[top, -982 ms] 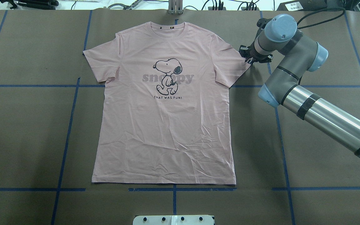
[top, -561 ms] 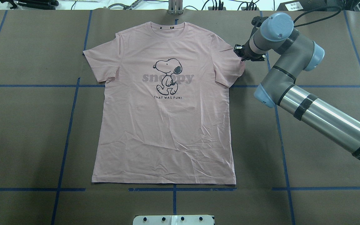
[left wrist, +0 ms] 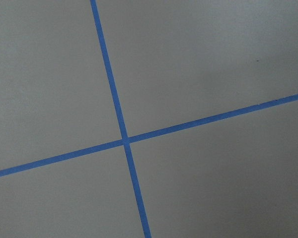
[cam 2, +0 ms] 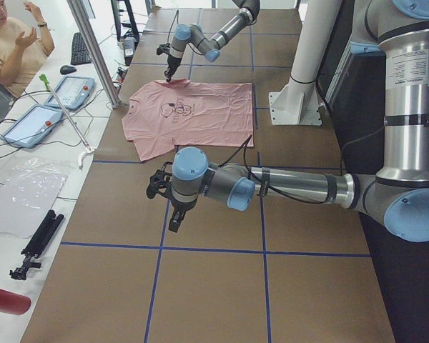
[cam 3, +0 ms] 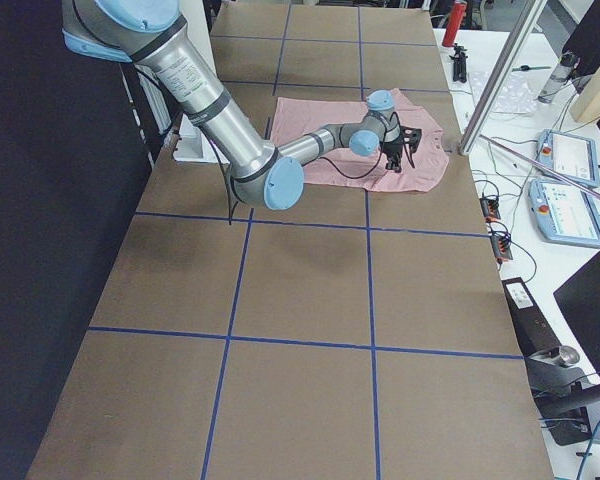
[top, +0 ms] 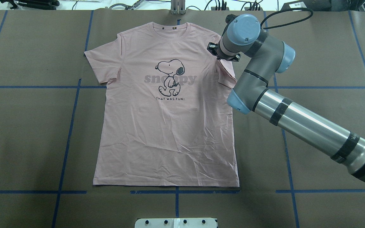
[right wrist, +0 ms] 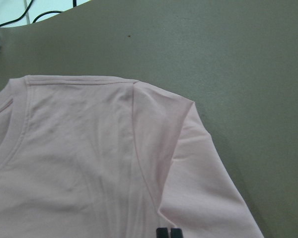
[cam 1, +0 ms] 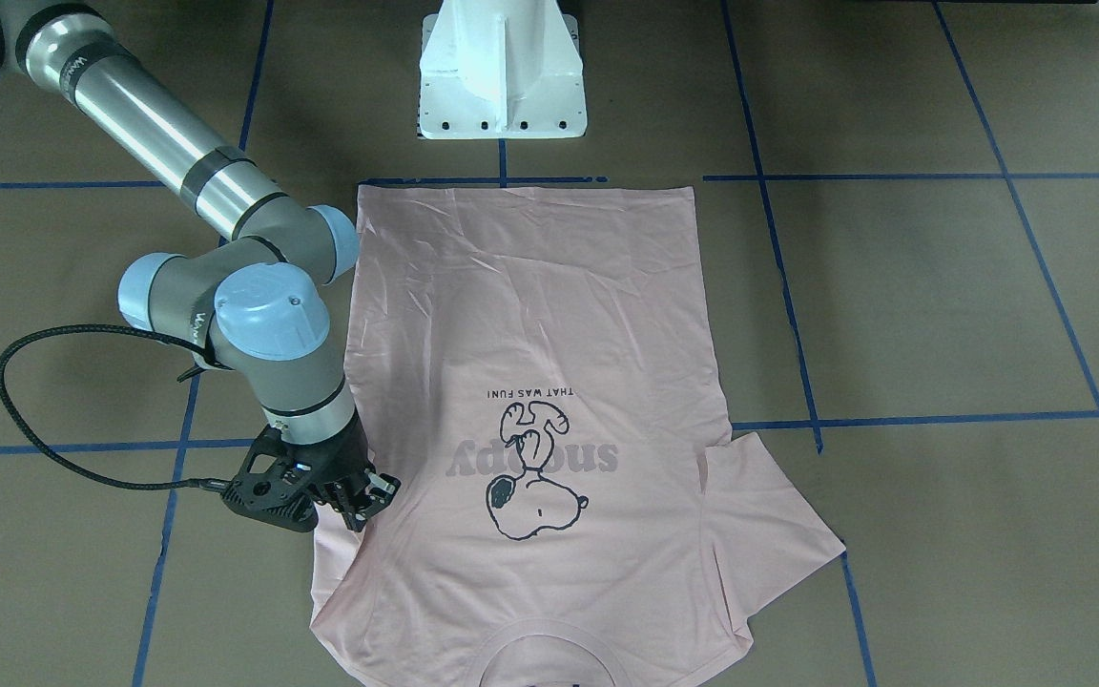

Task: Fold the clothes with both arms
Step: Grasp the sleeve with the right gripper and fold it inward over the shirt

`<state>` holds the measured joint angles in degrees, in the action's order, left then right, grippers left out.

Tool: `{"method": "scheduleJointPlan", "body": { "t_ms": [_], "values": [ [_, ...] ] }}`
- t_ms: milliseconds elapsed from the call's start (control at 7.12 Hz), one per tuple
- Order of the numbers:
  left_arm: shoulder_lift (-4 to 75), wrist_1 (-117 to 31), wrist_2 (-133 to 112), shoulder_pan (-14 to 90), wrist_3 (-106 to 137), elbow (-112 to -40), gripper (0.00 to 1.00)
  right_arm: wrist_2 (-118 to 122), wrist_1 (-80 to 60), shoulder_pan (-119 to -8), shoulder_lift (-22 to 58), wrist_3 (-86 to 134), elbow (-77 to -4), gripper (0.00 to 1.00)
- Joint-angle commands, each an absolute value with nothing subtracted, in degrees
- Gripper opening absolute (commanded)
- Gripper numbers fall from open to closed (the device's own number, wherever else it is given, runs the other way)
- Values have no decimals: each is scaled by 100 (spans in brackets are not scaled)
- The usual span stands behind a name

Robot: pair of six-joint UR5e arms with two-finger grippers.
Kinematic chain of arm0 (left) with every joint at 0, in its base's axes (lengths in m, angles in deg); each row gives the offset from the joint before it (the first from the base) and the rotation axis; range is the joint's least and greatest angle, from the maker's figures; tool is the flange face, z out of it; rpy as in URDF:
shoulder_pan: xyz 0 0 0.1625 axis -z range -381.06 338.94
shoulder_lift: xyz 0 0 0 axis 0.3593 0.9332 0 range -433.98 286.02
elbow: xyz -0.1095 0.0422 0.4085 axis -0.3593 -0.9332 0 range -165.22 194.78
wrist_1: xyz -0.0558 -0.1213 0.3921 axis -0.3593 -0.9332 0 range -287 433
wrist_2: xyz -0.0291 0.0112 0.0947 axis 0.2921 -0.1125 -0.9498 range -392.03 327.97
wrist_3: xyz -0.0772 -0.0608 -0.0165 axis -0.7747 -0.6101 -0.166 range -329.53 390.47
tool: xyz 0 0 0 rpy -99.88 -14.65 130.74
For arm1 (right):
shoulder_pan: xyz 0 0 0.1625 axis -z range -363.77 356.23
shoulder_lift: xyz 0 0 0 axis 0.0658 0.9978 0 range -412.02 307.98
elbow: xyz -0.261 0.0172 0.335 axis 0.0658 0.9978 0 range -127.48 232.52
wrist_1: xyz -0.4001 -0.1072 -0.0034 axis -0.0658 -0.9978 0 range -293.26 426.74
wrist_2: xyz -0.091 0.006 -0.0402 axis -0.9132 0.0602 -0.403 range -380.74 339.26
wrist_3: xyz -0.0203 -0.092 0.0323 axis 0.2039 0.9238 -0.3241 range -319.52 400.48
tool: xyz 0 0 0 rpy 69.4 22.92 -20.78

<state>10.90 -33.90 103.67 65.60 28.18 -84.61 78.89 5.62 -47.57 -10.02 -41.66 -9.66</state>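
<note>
The sleeve between my fingers is well short of the Snoopy print [cam 1: 534,487], so it is too early to release. My right gripper moves the sleeve [cam 1: 336,548] inward first, then releases it.
The pale pink Snoopy T-shirt [top: 169,133] lies flat, print up, collar at the table's far edge; it also shows in the front-facing view [cam 1: 549,315]. My right gripper [top: 222,56] is shut on the shirt's right sleeve [top: 228,74] and holds it pulled inward over the shoulder. In the right wrist view the fingertips [right wrist: 168,232] are closed on the sleeve cloth [right wrist: 198,163]. The gripper also shows in the front-facing view [cam 1: 359,504]. My left gripper [cam 2: 176,221] hangs over bare table away from the shirt; I cannot tell whether it is open.
The white pedestal base [cam 1: 502,76] stands at the shirt's hem end. Blue tape lines [left wrist: 124,141] grid the brown table. Tools and cables [top: 30,3] lie along the far edge. An operator [cam 2: 14,43] and teach pendants [cam 2: 71,91] are beside the table.
My right gripper has moved left from the sleeve's outer edge to over the shoulder, dragging the right sleeve inward onto the shirt. The rest of the shirt has not moved.
</note>
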Motion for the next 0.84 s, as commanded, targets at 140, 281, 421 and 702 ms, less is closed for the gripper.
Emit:
{"method": "scheduleJointPlan", "body": {
  "t_ms": [140,281,421,702],
  "values": [
    [1057,-3370,10324,6560,2818,-8629,100,7454,547,-4666,-1818,-4267,22,0],
    [1075,-3370,10288,6560,2818,-8629,100,7375,548,-4675,-1844,-4258,127,0],
    [1049,-3431,10271,6560,2853,-8690,100,7331,556,-4666,-1888,-4258,111,99],
    [1083,-3483,10297,6473,1947,-8901,100,7374,565,-4649,-1863,-4241,-73,100]
  ]
}}
